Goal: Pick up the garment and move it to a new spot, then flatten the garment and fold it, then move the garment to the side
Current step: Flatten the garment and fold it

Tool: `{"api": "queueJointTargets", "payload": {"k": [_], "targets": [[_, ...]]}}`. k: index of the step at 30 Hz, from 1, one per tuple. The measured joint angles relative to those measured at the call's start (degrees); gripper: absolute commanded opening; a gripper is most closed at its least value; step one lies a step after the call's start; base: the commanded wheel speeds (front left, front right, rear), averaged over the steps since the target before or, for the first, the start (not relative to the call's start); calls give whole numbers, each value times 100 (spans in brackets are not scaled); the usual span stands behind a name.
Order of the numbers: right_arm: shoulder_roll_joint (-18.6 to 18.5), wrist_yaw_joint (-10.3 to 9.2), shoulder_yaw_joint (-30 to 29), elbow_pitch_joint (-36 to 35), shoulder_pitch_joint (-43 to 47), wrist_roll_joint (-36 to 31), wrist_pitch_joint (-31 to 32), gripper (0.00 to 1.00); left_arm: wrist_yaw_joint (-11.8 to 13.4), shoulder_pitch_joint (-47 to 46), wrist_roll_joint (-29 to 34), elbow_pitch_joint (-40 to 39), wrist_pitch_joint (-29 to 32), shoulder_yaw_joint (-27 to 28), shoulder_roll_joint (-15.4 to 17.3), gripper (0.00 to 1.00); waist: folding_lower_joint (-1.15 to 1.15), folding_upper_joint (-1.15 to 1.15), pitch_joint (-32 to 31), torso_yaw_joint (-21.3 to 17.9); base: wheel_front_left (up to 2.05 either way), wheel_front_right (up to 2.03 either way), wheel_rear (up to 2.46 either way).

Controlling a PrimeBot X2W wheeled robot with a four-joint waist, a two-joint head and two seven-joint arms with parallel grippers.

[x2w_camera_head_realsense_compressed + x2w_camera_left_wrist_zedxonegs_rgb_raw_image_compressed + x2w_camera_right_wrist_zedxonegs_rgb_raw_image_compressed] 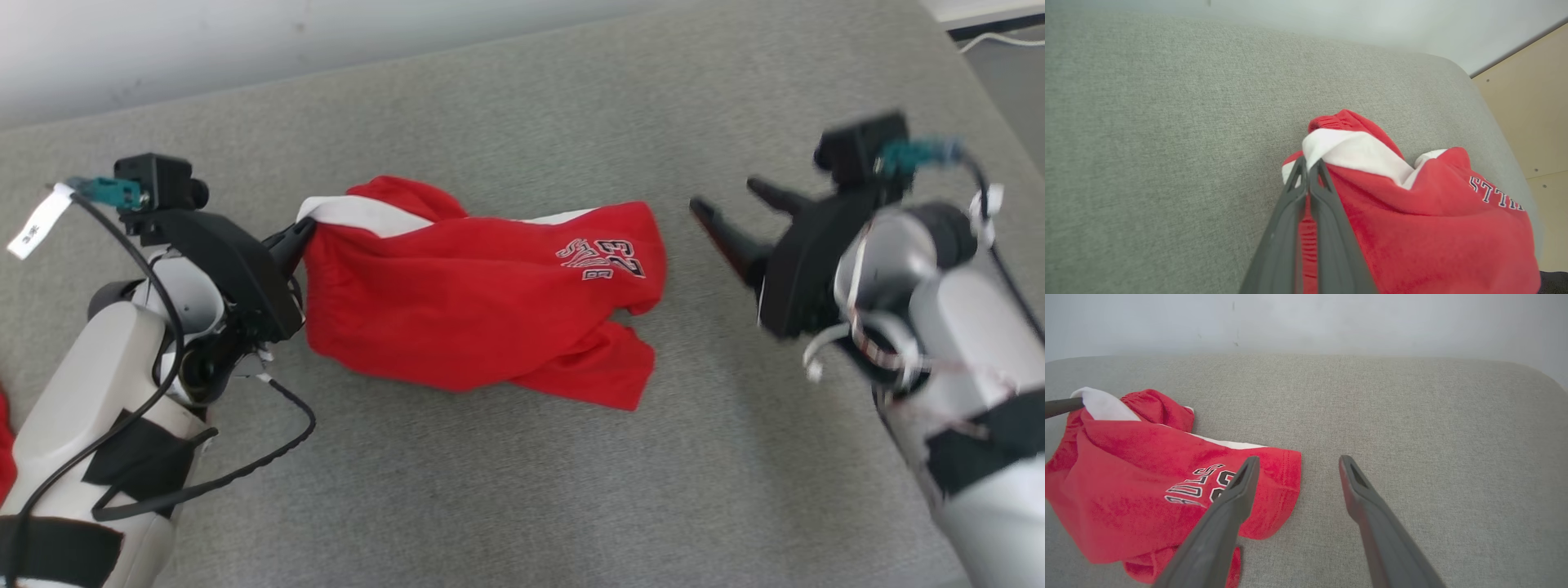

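Observation:
The red cloth lies slack. I will next use my right gripper to pick up the garment by its hem corner [641, 211], which juts out onto empty cushion.
The garment [482, 298] is a pair of red shorts with a white band and a printed number, lying crumpled on the grey cushion [522, 490]. My left gripper [304, 233] is shut on the garment's white-banded left edge, lifting it a little. In the left wrist view the two fingers meet on the fabric [1372, 204] at the gripper [1308, 163]. My right gripper [731, 204] hangs open to the right of the garment, apart from it. In the right wrist view its gripper [1298, 461] hovers over the cushion just beyond the garment's [1147, 477] right hem.
The grey cushion's far edge meets a pale wall [245, 33]. Its right edge drops to a floor with a white cable [1000, 39]. A scrap of red cloth [5, 457] shows at the left border. Wooden panelling [1531, 122] lies past the cushion's corner.

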Motion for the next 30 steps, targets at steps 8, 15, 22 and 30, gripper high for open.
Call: {"api": "queueJointTargets", "payload": {"k": [8, 15, 22, 30], "targets": [[246, -229, -316, 1267, -937, 388, 843, 100, -66, -181, 0, 11, 67, -130, -159, 0, 0, 0, 220, 340, 0, 0, 0], [320, -261, -377, 1982, -1069, 550, 1171, 100, -115, -399, 1, 92, 75, -235, -332, 0, 0, 0, 390, 658, 0, 0, 0], [573, -328, -431, 2443, -1346, 667, 1215, 100, -158, -485, 1, 174, 74, -299, -360, 0, 0, 0, 548, 893, 0, 0, 0], [783, -276, -379, 2839, -1609, 772, 1182, 0, -207, -484, -48, 266, 30, -305, -381, 0, -1, 0, 608, 965, 0, 0, 0]]}}
